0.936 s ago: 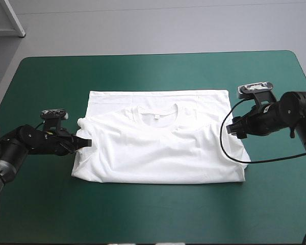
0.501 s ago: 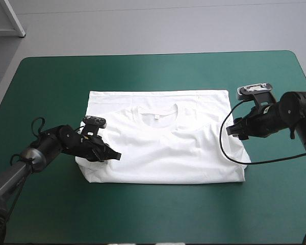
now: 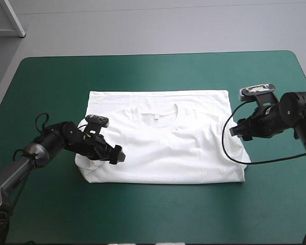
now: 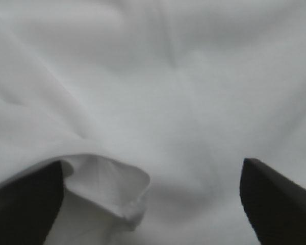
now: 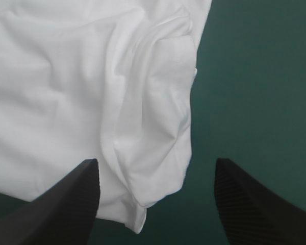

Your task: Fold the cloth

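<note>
The robot's right hand should next take the T-shirt by a loose sleeve fold (image 4: 112,186). That fold sticks up, while the cloth (image 4: 178,107) around it is flat.
The white T-shirt (image 3: 163,148) lies flat in the middle of the table, collar toward the far edge, its lower part folded under. My left gripper (image 3: 117,154) is open low over the shirt's left side. In the left wrist view, the left gripper (image 4: 150,162) has its black fingers (image 4: 25,204) wide apart, and a loose fold of the left sleeve (image 4: 112,189) lies between them. My right gripper (image 3: 235,131) hovers at the shirt's right edge. In the right wrist view, the right gripper (image 5: 157,160) is open over the bunched right sleeve (image 5: 158,102), holding nothing.
The teal-green cover (image 3: 153,214) shows on every side of the shirt, with a wide band toward the table's near edge and another toward the far edge.
My left gripper moved from the shirt's left edge inward over the shirt, bringing the left sleeve with it, then opened and let it go. The right arm barely moved.
</note>
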### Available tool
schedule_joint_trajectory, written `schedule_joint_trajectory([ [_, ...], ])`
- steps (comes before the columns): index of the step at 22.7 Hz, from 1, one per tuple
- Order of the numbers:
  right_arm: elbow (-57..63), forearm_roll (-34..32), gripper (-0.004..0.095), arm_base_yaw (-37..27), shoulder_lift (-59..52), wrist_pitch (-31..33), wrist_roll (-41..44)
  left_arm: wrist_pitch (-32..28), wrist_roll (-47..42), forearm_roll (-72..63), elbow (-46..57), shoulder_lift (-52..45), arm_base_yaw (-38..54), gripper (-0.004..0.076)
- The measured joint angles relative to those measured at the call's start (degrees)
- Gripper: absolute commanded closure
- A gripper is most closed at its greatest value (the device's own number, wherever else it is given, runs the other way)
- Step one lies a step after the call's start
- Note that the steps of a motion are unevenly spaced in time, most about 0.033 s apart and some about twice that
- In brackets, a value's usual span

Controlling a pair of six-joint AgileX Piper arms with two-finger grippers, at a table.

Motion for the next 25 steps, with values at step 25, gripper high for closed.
schedule_joint_trajectory([
  [25, 23.93, 15.87, 0.0516, -10.83, 8.87, -19.12, -8.65, 21.98, -14.14, 27.84, -20.36, -14.93, 0.05, 0.0036],
])
